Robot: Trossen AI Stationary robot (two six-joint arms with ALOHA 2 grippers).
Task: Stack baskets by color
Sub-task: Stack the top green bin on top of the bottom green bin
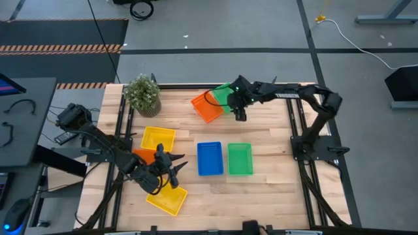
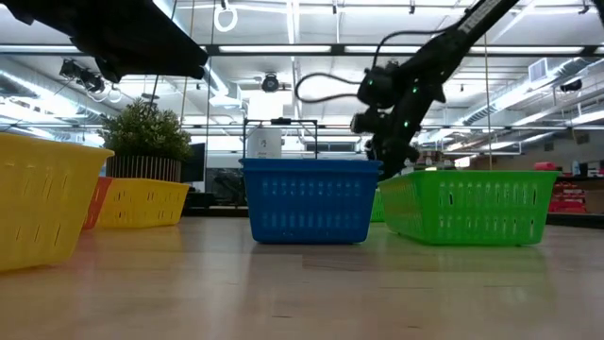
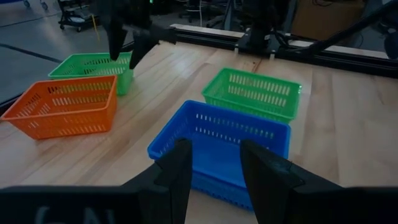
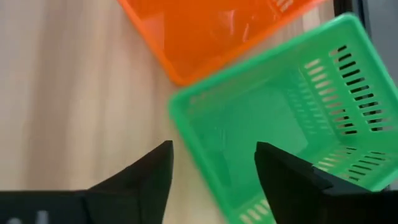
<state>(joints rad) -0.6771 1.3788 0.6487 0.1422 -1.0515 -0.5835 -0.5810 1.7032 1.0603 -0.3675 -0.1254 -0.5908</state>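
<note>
Next, the right gripper grabs the far green basket by its rim [image 4: 208, 171], to stack the green baskets together by color.
Two far baskets stand side by side on their bases: an orange basket [image 1: 206, 108] [image 4: 211, 31] and a green basket [image 1: 225, 96] [image 4: 280, 118]. My right gripper [image 1: 240, 113] [image 4: 214, 163] hangs open above the green one's near corner, its fingers either side of that corner, touching nothing. A blue basket [image 1: 209, 158] [image 3: 224, 146] and a second green basket [image 1: 240, 158] [image 3: 252, 93] rest mid-table. At the left lie a yellow basket [image 1: 158, 139], another yellow basket [image 1: 167, 199] and a half-hidden orange basket [image 1: 144, 155]. My left gripper [image 1: 175, 163] [image 3: 214, 168] is open and empty, left of the blue basket.
A potted plant [image 1: 142, 94] [image 2: 146, 142] stands at the table's far left corner. Bare wood [image 1: 274, 189] lies to the right of the mid-table green basket and along the near edge. The table's black frame rails [image 1: 297, 130] run along both sides.
</note>
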